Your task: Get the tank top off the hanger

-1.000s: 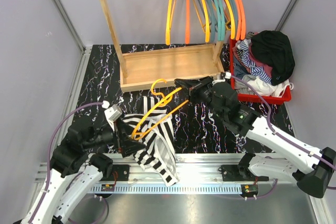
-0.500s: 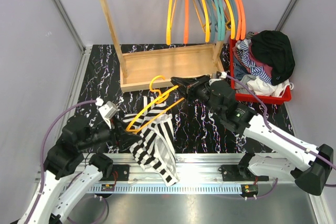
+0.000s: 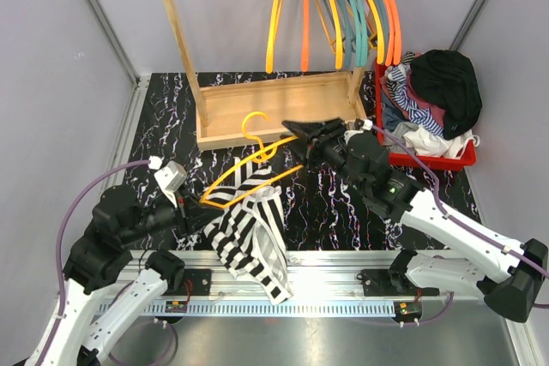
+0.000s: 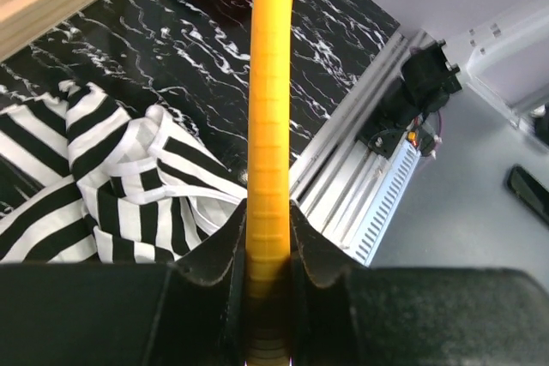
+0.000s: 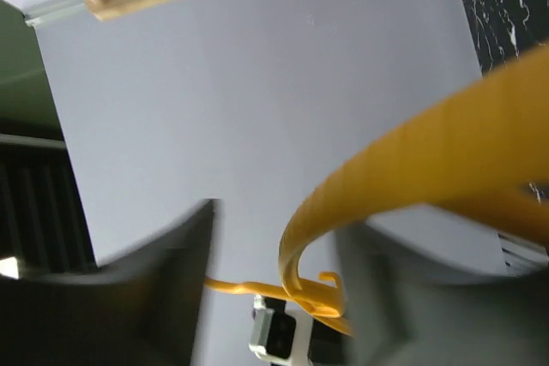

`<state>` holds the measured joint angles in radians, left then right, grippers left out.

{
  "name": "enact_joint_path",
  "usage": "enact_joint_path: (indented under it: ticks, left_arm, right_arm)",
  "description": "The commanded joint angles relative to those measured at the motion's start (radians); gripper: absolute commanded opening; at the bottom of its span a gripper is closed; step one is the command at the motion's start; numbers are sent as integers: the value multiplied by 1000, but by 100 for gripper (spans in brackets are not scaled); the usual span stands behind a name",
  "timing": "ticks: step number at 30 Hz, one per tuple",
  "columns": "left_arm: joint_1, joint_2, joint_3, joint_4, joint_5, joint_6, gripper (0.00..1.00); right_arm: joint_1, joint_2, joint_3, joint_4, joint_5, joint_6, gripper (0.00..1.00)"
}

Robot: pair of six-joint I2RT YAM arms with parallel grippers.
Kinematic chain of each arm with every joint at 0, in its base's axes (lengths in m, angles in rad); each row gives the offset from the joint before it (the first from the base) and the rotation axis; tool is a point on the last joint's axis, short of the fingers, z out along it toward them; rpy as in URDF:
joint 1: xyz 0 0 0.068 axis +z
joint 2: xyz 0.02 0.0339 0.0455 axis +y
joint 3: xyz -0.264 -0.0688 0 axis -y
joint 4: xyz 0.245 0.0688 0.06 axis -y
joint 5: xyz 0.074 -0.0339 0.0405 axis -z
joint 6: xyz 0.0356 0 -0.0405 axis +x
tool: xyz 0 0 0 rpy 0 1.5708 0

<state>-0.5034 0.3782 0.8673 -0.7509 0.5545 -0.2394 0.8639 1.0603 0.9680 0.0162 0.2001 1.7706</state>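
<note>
The yellow hanger would come up if I lifted my left gripper now. Its fingers are shut around the bar, and my right gripper is open.
The yellow hanger [image 3: 249, 179] is held slanted above the black marbled table, hook [image 3: 253, 123] toward the rack. My left gripper [image 3: 199, 204] is shut on the hanger's left end; in the left wrist view the yellow bar [image 4: 268, 109] runs out from between the closed jaws [image 4: 268, 242]. The black-and-white striped tank top [image 3: 250, 233] droops under the hanger to the table's near edge, also visible as the tank top [image 4: 111, 169] below the bar. My right gripper [image 3: 296, 138] stands open at the hanger's right end, with the yellow arc [image 5: 412, 186] passing between its blurred fingers [image 5: 154, 276].
A wooden rack [image 3: 274, 109] with several coloured hangers [image 3: 343, 6] stands at the back. A red bin [image 3: 429, 160] piled with clothes sits at the right. An aluminium rail [image 3: 343, 259] runs along the near edge. Grey walls close both sides.
My left gripper has closed on the hanger's left end. My right gripper has opened and let go of the right end. The hanger has shifted slightly left and back.
</note>
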Motion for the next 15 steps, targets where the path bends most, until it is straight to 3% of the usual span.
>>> enact_joint_path:
  ticks: [1,2,5,9,12,15]
  left_arm:
    - [3,24,74,24,-65,5,0]
    - [3,27,87,12,-80,11,0]
    - [3,62,169,-112,-237,26,0]
    - [3,102,255,-276,-547,-1,0]
    - [3,149,314,-303,-704,-27,0]
    - [3,252,392,-250,-737,-29,0]
  right_arm:
    - [9,-20,17,51,-73,-6,79]
    - [9,-28,18,38,-67,-25,99]
    - [6,-92,-3,-33,-12,-34,100]
    - [4,-247,4,-259,129,-75,100]
    - [4,-340,43,-413,212,-147,100]
    - [4,-388,101,-533,232,-242,100]
